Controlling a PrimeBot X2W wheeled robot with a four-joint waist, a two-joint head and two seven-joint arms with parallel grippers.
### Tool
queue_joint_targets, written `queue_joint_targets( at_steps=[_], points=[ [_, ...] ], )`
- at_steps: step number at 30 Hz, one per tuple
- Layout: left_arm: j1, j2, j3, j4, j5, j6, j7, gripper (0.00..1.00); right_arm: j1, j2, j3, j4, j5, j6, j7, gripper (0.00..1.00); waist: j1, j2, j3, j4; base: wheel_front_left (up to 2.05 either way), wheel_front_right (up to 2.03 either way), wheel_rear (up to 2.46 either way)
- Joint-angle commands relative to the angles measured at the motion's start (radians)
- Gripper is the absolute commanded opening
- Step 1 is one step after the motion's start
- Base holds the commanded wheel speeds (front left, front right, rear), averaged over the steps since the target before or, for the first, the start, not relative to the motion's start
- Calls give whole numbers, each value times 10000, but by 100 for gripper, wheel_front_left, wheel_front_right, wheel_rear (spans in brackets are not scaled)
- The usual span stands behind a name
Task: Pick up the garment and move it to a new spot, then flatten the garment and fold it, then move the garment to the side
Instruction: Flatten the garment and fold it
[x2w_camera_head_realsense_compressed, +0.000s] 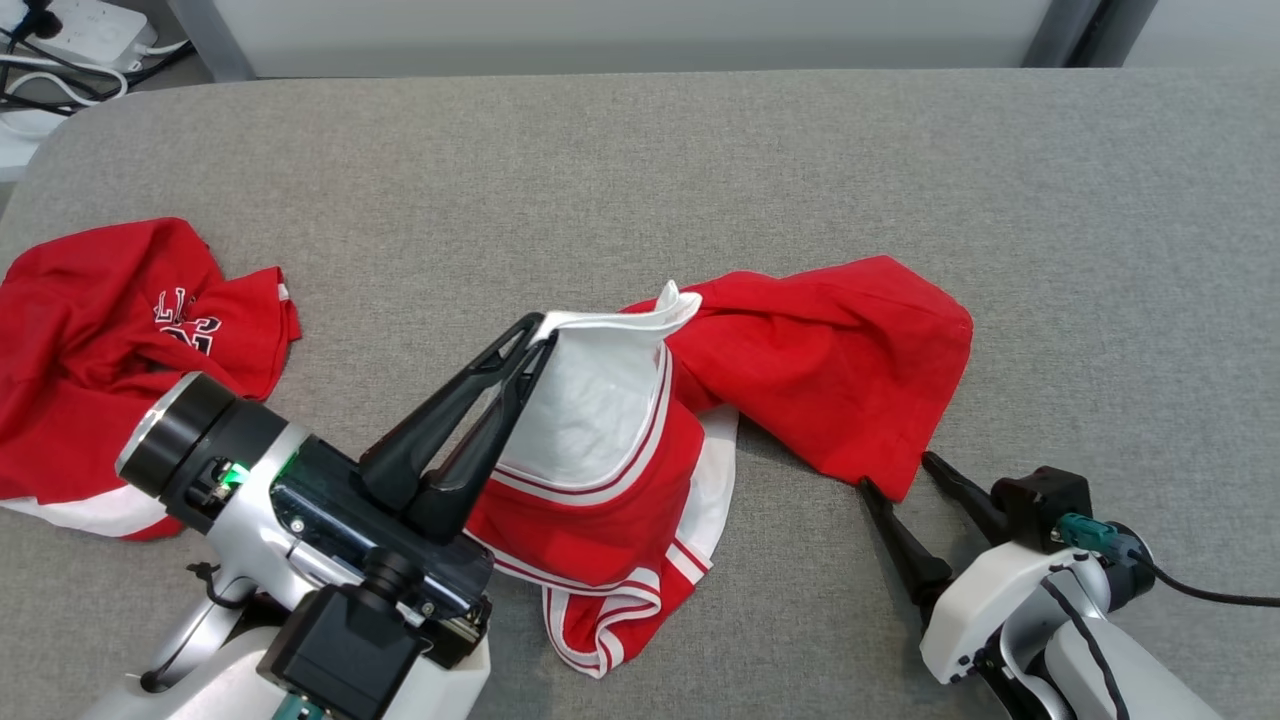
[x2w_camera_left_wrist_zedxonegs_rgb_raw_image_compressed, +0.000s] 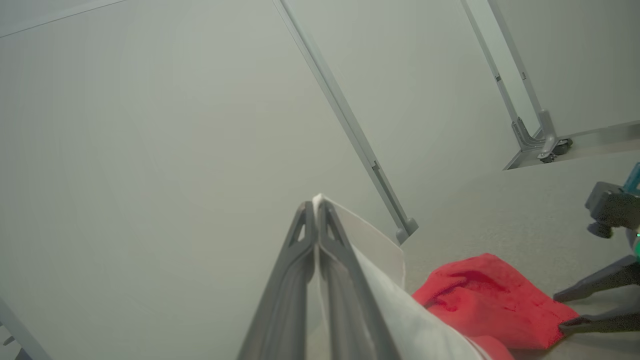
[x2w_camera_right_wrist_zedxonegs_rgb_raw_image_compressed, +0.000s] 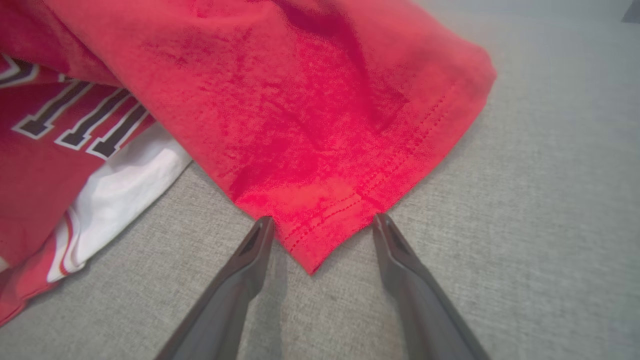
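Observation:
My right gripper is to take hold of the garment's hemmed corner (x2w_camera_head_realsense_compressed: 890, 480) next, as that corner sticks out as a slim point while the rest lies broad and slack (x2w_camera_head_realsense_compressed: 840, 348).
The garment (x2w_camera_head_realsense_compressed: 820, 370) is a red jersey with white trim, crumpled in the middle of the grey table (x2w_camera_head_realsense_compressed: 700, 170). My left gripper (x2w_camera_head_realsense_compressed: 535, 335) is shut on its white edge (x2w_camera_left_wrist_zedxonegs_rgb_raw_image_compressed: 370, 240) and holds that part lifted above the table. A red hemmed corner (x2w_camera_right_wrist_zedxonegs_rgb_raw_image_compressed: 320, 240) of the garment lies flat on the table between the spread fingers of my right gripper (x2w_camera_head_realsense_compressed: 895, 472), which is open. In the right wrist view the gripper (x2w_camera_right_wrist_zedxonegs_rgb_raw_image_compressed: 320, 225) straddles that corner and dark lettering (x2w_camera_right_wrist_zedxonegs_rgb_raw_image_compressed: 75, 120) shows on the cloth.
A second red garment (x2w_camera_head_realsense_compressed: 110, 340) with printed lettering lies bunched at the table's left edge. A power strip and cables (x2w_camera_head_realsense_compressed: 70, 45) sit beyond the far left corner. Grey metal frame posts (x2w_camera_left_wrist_zedxonegs_rgb_raw_image_compressed: 350, 120) stand behind the table.

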Motion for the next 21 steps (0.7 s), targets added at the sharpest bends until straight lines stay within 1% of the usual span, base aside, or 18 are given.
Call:
queue_joint_targets(
  at_steps=[1, 7, 8, 9, 10, 11, 14, 16, 18, 21],
  points=[
    [-349, 170, 397, -280, 47, -74, -46, 0, -208, -82, 340, 19, 178, 42, -165, 100, 0, 0, 42, 77, 0, 0, 0],
    [-397, 10, 373, -210, 86, -176, -46, 0, -560, -137, 950, 657, 510, 42, -292, 100, 0, 0, 110, 214, 0, 0, 0],
    [-398, -19, 372, -199, 86, -190, -46, 0, -600, -144, 1029, 767, 559, 42, -330, 83, 0, 0, 110, 229, 0, 0, 0],
    [-399, -45, 371, -190, 87, -207, -46, 0, -644, -150, 1106, 873, 587, 42, -366, 44, 0, 0, 106, 240, 0, 0, 0],
    [-402, -70, 371, -183, 89, -226, -46, 0, -688, -151, 1197, 966, 599, 42, -390, 17, 0, 0, 99, 248, 0, 0, 0],
    [-402, -91, 373, -175, 91, -243, -46, 0, -732, -156, 1281, 1042, 607, 42, -428, 0, 0, 0, 88, 251, 0, 0, 0],
    [-395, -119, 383, -159, 100, -283, -47, 0, -808, -175, 1371, 1124, 626, 42, -571, 0, 0, 0, 57, 241, 0, 0, 0],
    [-405, -117, 424, -169, 160, -315, -47, 0, -883, -232, 1249, 1043, 674, 42, -770, 0, 0, 0, 7, 216, 0, 0, 0],
    [-380, -70, 495, -166, 229, -331, -47, 0, -930, -374, 941, 837, 692, 42, -911, 0, 0, 0, -71, 178, 0, 0, 0],
    [-280, 59, 677, -165, 304, -307, -47, 0, -953, -700, 217, 343, 587, 42, -999, 0, 0, 0, -231, 66, 0, 0, 0]
  ],
)
